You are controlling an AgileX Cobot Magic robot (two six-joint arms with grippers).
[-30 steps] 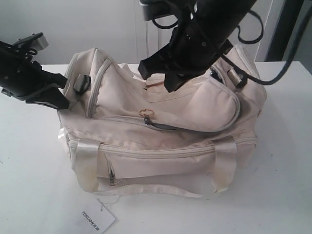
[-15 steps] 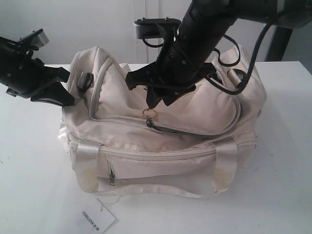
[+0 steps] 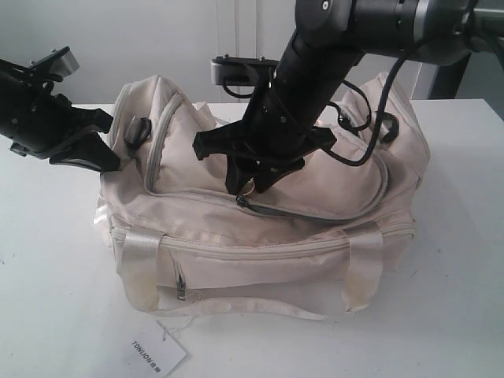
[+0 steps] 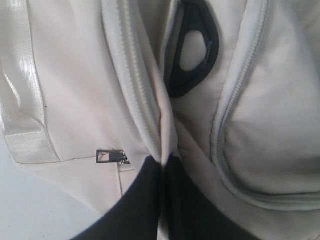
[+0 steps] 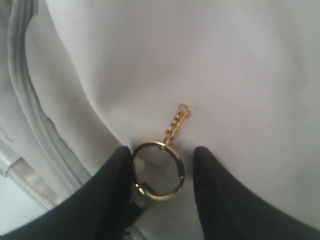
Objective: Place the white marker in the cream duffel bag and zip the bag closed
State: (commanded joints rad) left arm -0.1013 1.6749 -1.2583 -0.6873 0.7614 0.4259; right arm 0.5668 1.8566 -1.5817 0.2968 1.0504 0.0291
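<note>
The cream duffel bag needs to be zipped closed, so my right gripper should next grab the top zipper's pull by its gold ring (image 3: 247,188) (image 5: 159,170).
The cream duffel bag (image 3: 299,236) lies on the white table, its top flap puffed up. A short dark gap shows in the top zipper just below the gold ring pull (image 5: 158,170). My right gripper (image 3: 250,183) points down at that ring. Its jaws are open, and the ring (image 3: 248,187) sits between the two fingers (image 5: 110,195), close against one of them. My left gripper (image 3: 110,151) is at the bag's left end beside a black end ring (image 4: 192,50). That left gripper (image 4: 162,162) is shut on a fold of the bag's cream fabric. The white marker is out of view.
A white "TONLION" tag (image 3: 153,354) lies on the table (image 3: 55,283) in front of the bag. Shiny webbing handles (image 3: 142,264) hang down the bag's front. A small silver side-pocket zipper pull (image 4: 110,156) sits close to the left gripper. Cables trail behind the right arm.
My right gripper has opened and come down from above the bag's top flap onto the gold ring pull. The left gripper keeps its hold at the bag's end, shifted only slightly.
</note>
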